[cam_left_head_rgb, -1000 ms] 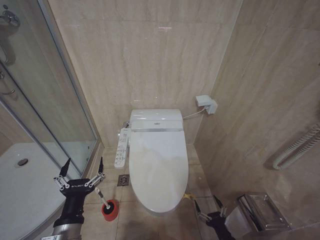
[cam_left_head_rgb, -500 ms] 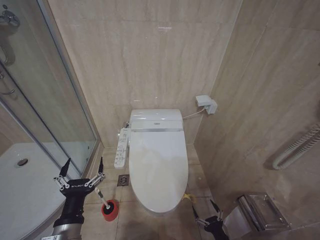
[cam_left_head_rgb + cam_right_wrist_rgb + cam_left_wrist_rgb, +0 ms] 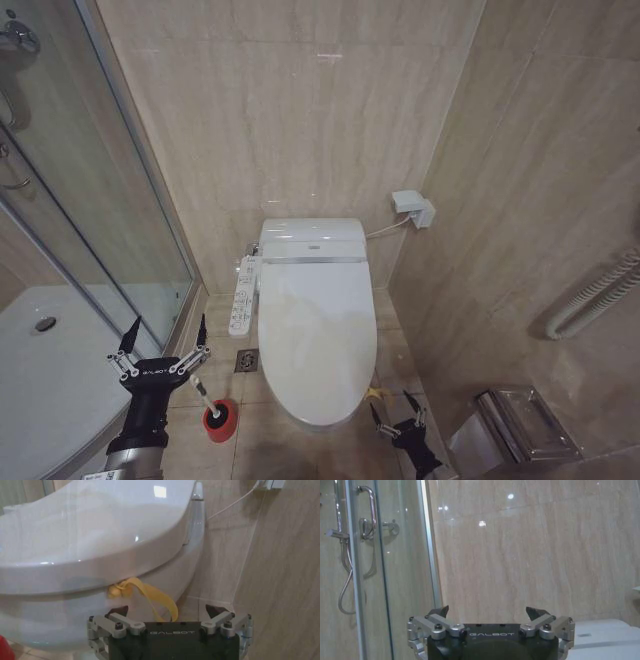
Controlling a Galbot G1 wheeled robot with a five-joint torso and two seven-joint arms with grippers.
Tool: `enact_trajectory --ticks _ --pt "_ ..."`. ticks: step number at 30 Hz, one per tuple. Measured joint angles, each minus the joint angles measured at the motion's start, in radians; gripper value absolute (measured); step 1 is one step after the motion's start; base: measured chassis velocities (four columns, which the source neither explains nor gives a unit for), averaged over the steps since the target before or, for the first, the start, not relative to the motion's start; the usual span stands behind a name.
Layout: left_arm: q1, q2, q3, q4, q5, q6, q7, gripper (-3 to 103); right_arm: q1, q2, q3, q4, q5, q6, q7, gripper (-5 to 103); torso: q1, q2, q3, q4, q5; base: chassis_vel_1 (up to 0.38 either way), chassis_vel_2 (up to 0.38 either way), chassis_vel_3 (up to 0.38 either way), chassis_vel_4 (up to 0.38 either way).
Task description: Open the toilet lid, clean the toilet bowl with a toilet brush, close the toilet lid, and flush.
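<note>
The strap's knot sits tight against the lid's rim, so my right gripper should grab its slack hanging loop (image 3: 384, 394) next.
The toilet lid (image 3: 316, 330) lies shut, pale and glossy, over the toilet bowl (image 3: 45, 624), whose inside is hidden. A yellow strap loop (image 3: 146, 594) hangs from under the lid's front rim. My right gripper (image 3: 395, 412) is open, low at the toilet's front right corner; in the right wrist view the right gripper (image 3: 167, 612) sits just below the strap, apart from it. The toilet brush (image 3: 204, 394) stands tilted in its red cup (image 3: 220, 421) left of the toilet. My left gripper (image 3: 165, 338) hangs open above and left of the brush, holding nothing.
A glass shower door (image 3: 100, 210) and white shower tray (image 3: 40, 370) close off the left. A control panel (image 3: 243, 296) juts from the toilet's left side, above a floor drain (image 3: 247, 360). A steel paper holder (image 3: 520, 425) sticks out from the near right wall.
My right gripper has moved down and a little left, from beside the paper holder to the toilet's front right corner. The left arm has not moved.
</note>
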Motion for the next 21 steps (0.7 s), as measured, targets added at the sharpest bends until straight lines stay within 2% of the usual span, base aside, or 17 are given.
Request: enact_trajectory --ticks 16,17,21 --pt "0.0 0.0 0.0 0.0 0.0 0.0 0.0 100 0.065 -0.012 0.004 -0.053 -0.003 0.013 -0.011 97 0.0 0.0 0.0 0.0 0.0001 0.0 0.0 0.0 0.0" --pt "0.0 0.0 0.0 0.0 0.0 0.0 0.0 100 0.066 -0.013 0.004 -0.055 -0.003 0.014 -0.012 71 0.0 0.0 0.0 0.0 0.0001 0.0 0.0 0.0 0.0" --pt "0.0 0.0 0.0 0.0 0.0 0.0 0.0 100 0.066 -0.016 0.006 -0.057 0.001 0.017 -0.011 71 0.0 0.0 0.0 0.0 0.0001 0.0 0.0 0.0 0.0"
